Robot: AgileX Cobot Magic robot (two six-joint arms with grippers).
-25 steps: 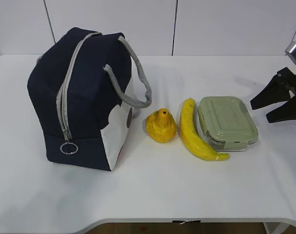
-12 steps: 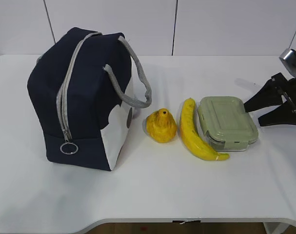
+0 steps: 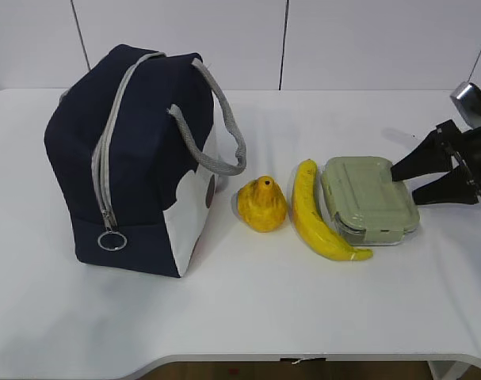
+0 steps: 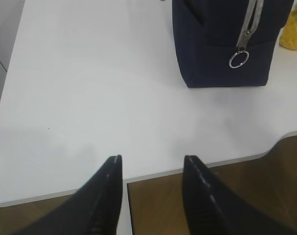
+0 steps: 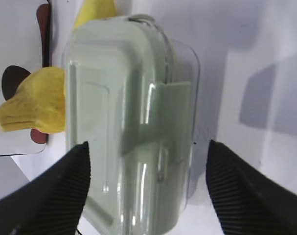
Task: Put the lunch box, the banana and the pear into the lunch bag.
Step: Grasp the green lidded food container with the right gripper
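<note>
The banana (image 3: 319, 214) lies close along the lunch box. My right gripper picks up the lunch box next by its end away from the banana.
The navy lunch bag (image 3: 129, 158) stands at the left, zipper shut, ring pull (image 3: 112, 241) hanging low. The pear (image 3: 262, 204), the banana (image 3: 319, 214) and the sage-lidded lunch box (image 3: 369, 198) lie in a row to its right. My right gripper (image 3: 404, 182) is open at the box's right edge. In the right wrist view its jaws (image 5: 148, 146) straddle the box (image 5: 128, 122) without touching; pear (image 5: 35, 105) and banana (image 5: 94, 12) show beyond. My left gripper (image 4: 152, 159) is open and empty over the table's front edge, well short of the bag (image 4: 212, 49).
The white table (image 3: 248, 309) ends in a front edge close below the objects. The bag's grey rope handle (image 3: 224, 131) droops toward the pear. A white wall stands behind the table.
My right gripper has moved left toward the lunch box, from just off its right side to its right edge. Nothing on the table has moved.
</note>
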